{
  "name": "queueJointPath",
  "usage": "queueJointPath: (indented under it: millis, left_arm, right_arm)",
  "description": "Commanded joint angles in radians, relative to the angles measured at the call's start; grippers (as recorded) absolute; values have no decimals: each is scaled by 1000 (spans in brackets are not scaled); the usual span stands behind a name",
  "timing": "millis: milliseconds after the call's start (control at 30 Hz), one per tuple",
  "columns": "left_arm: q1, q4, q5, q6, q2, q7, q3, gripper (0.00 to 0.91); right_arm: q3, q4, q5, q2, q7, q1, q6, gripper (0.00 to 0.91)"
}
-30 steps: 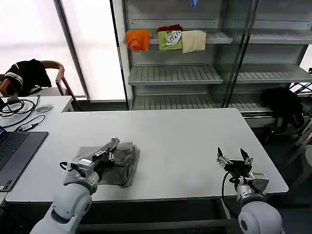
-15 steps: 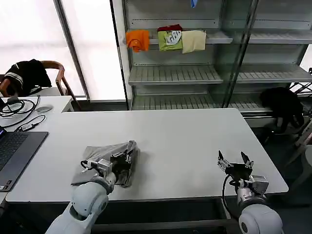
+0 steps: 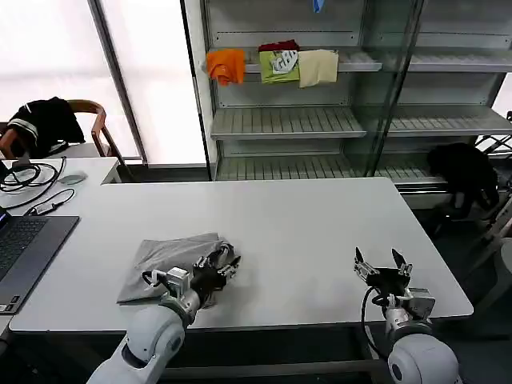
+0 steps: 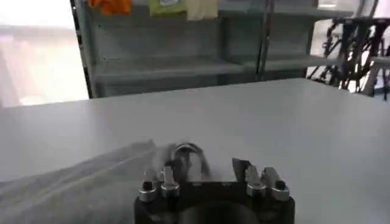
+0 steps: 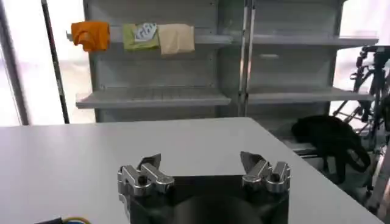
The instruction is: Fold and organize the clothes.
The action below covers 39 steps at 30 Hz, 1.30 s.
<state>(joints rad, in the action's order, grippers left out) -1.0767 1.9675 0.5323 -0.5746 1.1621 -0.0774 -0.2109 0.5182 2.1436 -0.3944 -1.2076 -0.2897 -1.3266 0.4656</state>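
My left gripper will next grab the light grey shirt's flat bundle point(image 3: 164, 264) by its left edge, to lift the shirt and swing it over to the right.
A light grey shirt point(image 3: 170, 258) lies folded into a flat bundle on the white table point(image 3: 304, 232), near its front left. My left gripper point(image 3: 222, 266) hovers at the bundle's right edge, open, with its fingers spread just past the fabric. From the left wrist, the grey cloth point(image 4: 79, 182) reaches up to one finger of the left gripper point(image 4: 210, 163), and bare table shows between the fingers. My right gripper point(image 3: 382, 267) waits open over the table's front right, nothing between the fingers of the right gripper point(image 5: 201, 159).
A laptop point(image 3: 24, 248) and cables point(image 3: 28, 176) sit at the left. Behind the table, a shelf unit point(image 3: 288, 120) holds orange, green and cream garments point(image 3: 276, 66). Black garments lie on a chair point(image 3: 48, 120) and at the right point(image 3: 464, 172).
My left gripper swept to the right across the shirt, carrying the raised fold over. The shirt now lies flatter and the gripper stands at its right edge. The right arm barely moved.
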Motion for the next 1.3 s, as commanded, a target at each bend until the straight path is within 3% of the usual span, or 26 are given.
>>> queueJointPath:
  millis: [33,200,500,1300]
  left_arm:
    - [1,197,266,2,-46,-42,-164,907]
    - [-13,176,320,0,-150,-68,-351,907]
    - [-115,-6,263,28,-149,-33,-472,907]
    - [-148,-178,170,55,-112,49,-448,907]
  right_arm:
    - [-29,1,1,19,4,17,0,907]
    - [-65,-6,-7,33,4,45,2,907]
    - [-118,-30,-14,34,4,84,3,907]
    - [-116,-41,-25,34,0,84,5,907]
